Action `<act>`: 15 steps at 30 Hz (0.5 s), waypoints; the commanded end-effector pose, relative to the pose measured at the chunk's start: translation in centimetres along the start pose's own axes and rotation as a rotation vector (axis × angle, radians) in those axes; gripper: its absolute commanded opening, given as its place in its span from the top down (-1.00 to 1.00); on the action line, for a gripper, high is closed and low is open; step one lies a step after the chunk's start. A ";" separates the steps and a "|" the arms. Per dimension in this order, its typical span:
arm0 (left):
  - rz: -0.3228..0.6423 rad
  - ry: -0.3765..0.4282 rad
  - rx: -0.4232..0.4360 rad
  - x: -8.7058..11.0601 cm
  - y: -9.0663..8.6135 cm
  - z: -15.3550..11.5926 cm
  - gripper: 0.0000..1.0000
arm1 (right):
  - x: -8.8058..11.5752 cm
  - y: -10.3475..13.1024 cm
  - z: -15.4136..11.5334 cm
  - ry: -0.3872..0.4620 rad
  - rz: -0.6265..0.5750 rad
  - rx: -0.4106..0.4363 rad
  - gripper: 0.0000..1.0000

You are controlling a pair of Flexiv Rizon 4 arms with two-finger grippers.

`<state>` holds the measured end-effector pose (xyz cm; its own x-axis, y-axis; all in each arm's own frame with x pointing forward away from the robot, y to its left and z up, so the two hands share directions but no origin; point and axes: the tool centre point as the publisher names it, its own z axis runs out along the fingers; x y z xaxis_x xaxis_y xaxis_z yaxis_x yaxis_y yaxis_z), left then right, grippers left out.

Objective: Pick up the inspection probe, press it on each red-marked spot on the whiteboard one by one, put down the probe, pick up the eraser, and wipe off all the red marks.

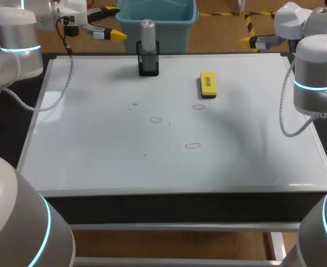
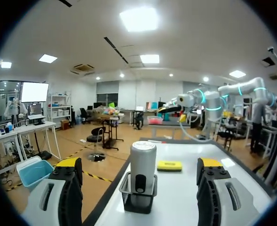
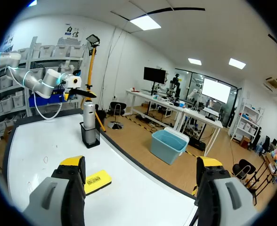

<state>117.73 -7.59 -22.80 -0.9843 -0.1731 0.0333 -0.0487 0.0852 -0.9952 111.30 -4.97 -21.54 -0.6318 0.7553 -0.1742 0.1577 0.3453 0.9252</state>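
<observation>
The probe's lower end needs to press each red-marked spot. I next need to grip the probe with my left gripper by its silver body.
The silver inspection probe stands upright in a black holder at the far edge of the whiteboard. A yellow eraser lies flat to the right of it. Three small red rings are drawn mid-board. My left gripper hangs open beyond the far left corner, level with the probe, which stands ahead of it between the finger lines, untouched. My right gripper hangs open off the far right corner, with the eraser and probe ahead of it.
The whiteboard fills the tabletop inside a dark frame. A few faint dark specks mark the board left of the red rings. My other arm shows across the board from the left wrist.
</observation>
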 end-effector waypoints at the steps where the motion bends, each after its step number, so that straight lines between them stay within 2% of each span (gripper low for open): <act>1: -0.008 0.035 0.017 0.1 0.5 1.4 -1.00 | 0.0 0.0 0.0 0.000 0.000 0.000 -1.00; 10: 0.016 0.054 0.100 0.7 1.1 3.5 -1.00 | 0.0 0.0 0.0 0.000 0.000 0.000 -1.00; 15: 0.029 0.075 0.109 0.5 1.5 4.8 -1.00 | 0.0 0.0 0.0 0.000 0.000 0.000 -1.00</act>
<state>117.21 -11.64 -24.09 -0.9936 -0.1125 0.0079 -0.0070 -0.0082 -0.9999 111.30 -4.96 -21.54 -0.6319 0.7552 -0.1741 0.1577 0.3453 0.9251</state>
